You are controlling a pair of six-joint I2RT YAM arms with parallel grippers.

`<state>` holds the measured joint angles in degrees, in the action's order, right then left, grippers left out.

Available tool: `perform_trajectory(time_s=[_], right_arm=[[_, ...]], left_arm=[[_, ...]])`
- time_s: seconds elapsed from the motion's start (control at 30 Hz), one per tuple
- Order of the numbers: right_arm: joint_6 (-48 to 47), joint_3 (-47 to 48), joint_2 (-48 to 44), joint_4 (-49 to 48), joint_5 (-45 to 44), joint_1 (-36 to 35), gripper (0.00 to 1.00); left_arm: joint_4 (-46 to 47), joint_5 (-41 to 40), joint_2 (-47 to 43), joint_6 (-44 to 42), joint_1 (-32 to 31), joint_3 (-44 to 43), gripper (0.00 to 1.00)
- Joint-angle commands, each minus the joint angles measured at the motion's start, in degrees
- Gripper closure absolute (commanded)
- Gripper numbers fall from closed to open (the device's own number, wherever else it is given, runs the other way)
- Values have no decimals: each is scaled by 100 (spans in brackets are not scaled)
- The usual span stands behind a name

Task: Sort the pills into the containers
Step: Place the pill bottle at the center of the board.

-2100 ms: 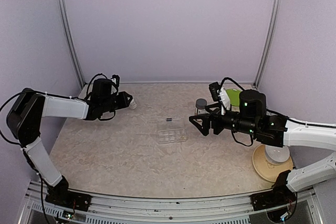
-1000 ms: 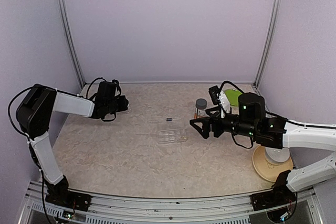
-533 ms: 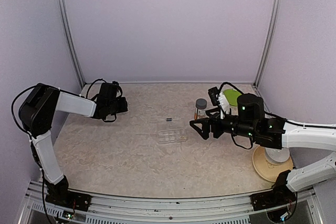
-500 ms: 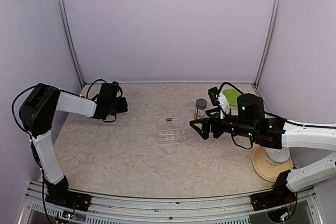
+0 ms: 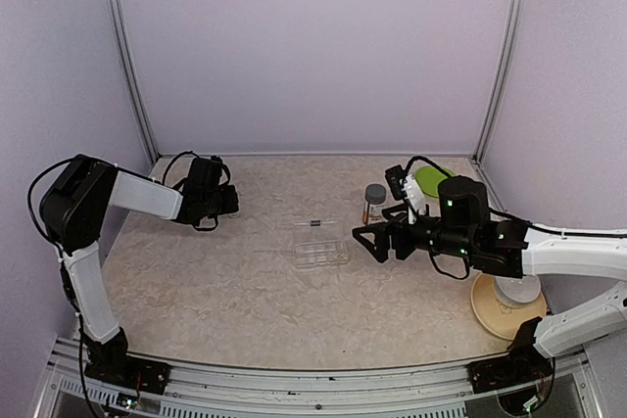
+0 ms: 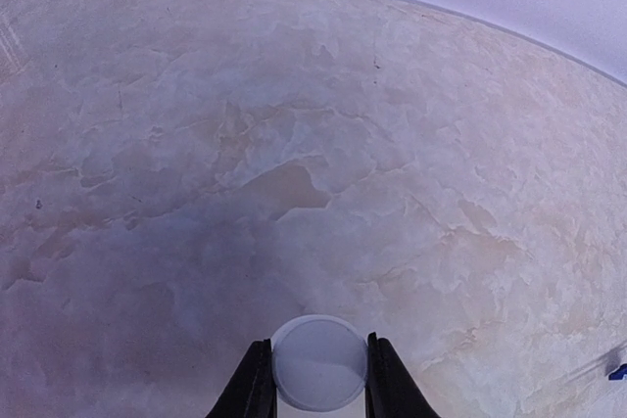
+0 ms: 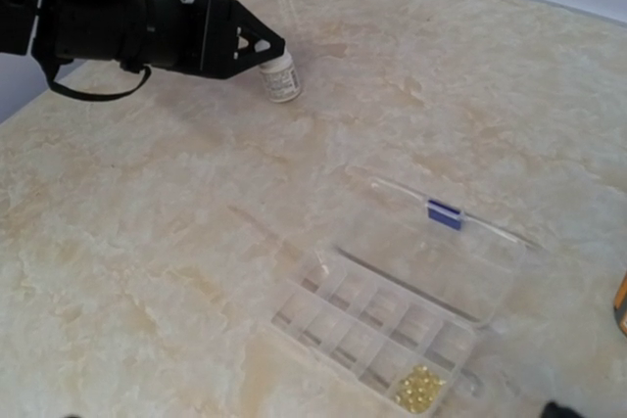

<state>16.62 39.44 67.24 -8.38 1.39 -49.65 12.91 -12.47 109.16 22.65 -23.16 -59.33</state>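
The base of the small white bottle (image 7: 281,78) is on flat, empty table and the bottle would remain standing, so it is time for my left gripper to release it.
The containers are the compartments of a clear pill box (image 5: 321,255) lying open on the table, its lid back and a blue latch (image 7: 444,213) on the lid's edge. Small yellow pills (image 7: 417,388) fill one end compartment of the pill box (image 7: 372,335); the other compartments look empty. My left gripper (image 5: 231,201) is at the far left, shut on a small white bottle (image 7: 281,78), whose round top (image 6: 318,362) shows between the fingers. My right gripper (image 5: 364,240) hangs open just right of the box; only a fingertip (image 7: 556,408) shows in its own view.
An amber bottle with a grey cap (image 5: 374,203) stands behind my right gripper. A green plate (image 5: 431,180) lies at the back right. A white bowl on a tan plate (image 5: 509,296) sits under the right arm, near the right wall.
The left gripper has drawn back a little with the white bottle and lowered it toward the table. The right gripper has come down a little.
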Motion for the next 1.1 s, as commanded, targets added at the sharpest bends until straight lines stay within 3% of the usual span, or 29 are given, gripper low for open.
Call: perform_trajectory(time_s=[0.0,0.37,0.8,1.0,1.07], right_arm=[[12,75,78,-24,-32,52,0],[-69,218,251,91,-169,52,0],[-157,298,502,68,-435,375,0],[-152,254,738,-8,-361,736,0],[-163,255,857,-67,-347,885,0]], left_arm=[[-38,7,124,-33,48,-74,77],[-50,111,-157,41,39,36,50],[-61,390,-942,163,-25,216,29],[-164,430,-1436,135,-179,338,3],[-202,407,-1581,126,-255,380,1]])
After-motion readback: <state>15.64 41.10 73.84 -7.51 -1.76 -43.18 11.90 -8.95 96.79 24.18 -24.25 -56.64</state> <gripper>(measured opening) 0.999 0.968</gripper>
